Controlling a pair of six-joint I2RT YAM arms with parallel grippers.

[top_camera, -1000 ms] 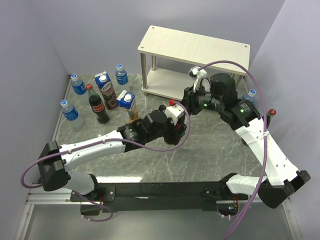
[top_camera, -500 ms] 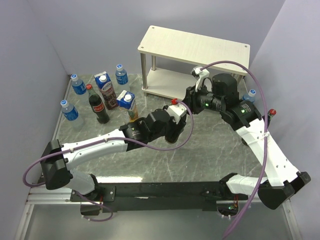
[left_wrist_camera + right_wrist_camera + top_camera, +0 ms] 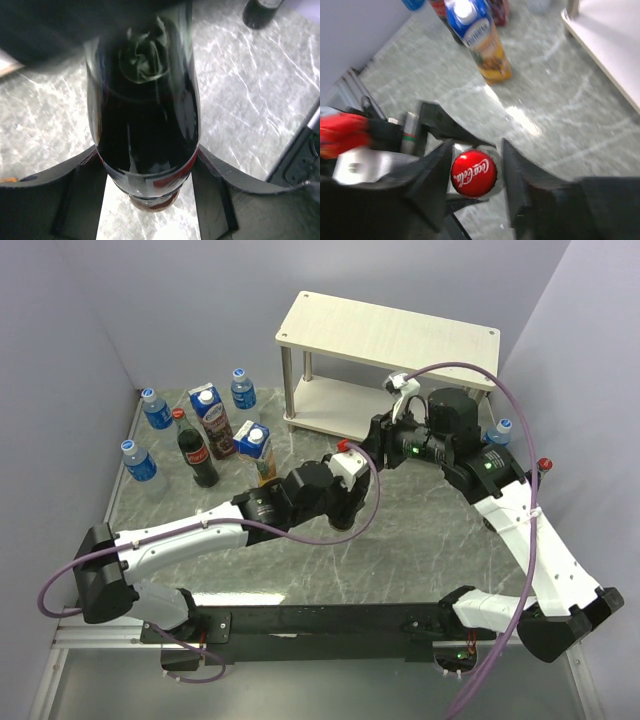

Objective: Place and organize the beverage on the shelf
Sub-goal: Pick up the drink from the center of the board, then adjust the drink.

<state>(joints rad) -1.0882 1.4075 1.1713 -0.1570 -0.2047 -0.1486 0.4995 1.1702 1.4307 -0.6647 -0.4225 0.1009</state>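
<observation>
My left gripper's closed fingers are holding the dark Coca-Cola bottle (image 3: 346, 496) (image 3: 149, 166), so the bottle would come up if I lifted my left gripper now.
My left gripper (image 3: 343, 478) is shut on a dark Coca-Cola bottle (image 3: 145, 110) and holds it above the marble table near the middle. Its red cap (image 3: 473, 173) sits between the fingers of my right gripper (image 3: 476, 167), which straddles it from above; the left finger is at the cap and a thin gap shows on the right. The shelf (image 3: 390, 335) stands at the back with both boards bare. A grape carton (image 3: 213, 420), a pineapple carton (image 3: 257, 450), another Coca-Cola bottle (image 3: 197, 455) and three water bottles (image 3: 155, 408) stand at the back left.
A fourth water bottle (image 3: 499, 431) and a red-capped Coca-Cola bottle (image 3: 541, 466) stand at the right behind my right arm. Purple walls close in the table on the left, back and right. A purple cable loops over each arm.
Both arms have barely shifted. The held bottle's cap stays at about the same spot and the right gripper stays over it.
</observation>
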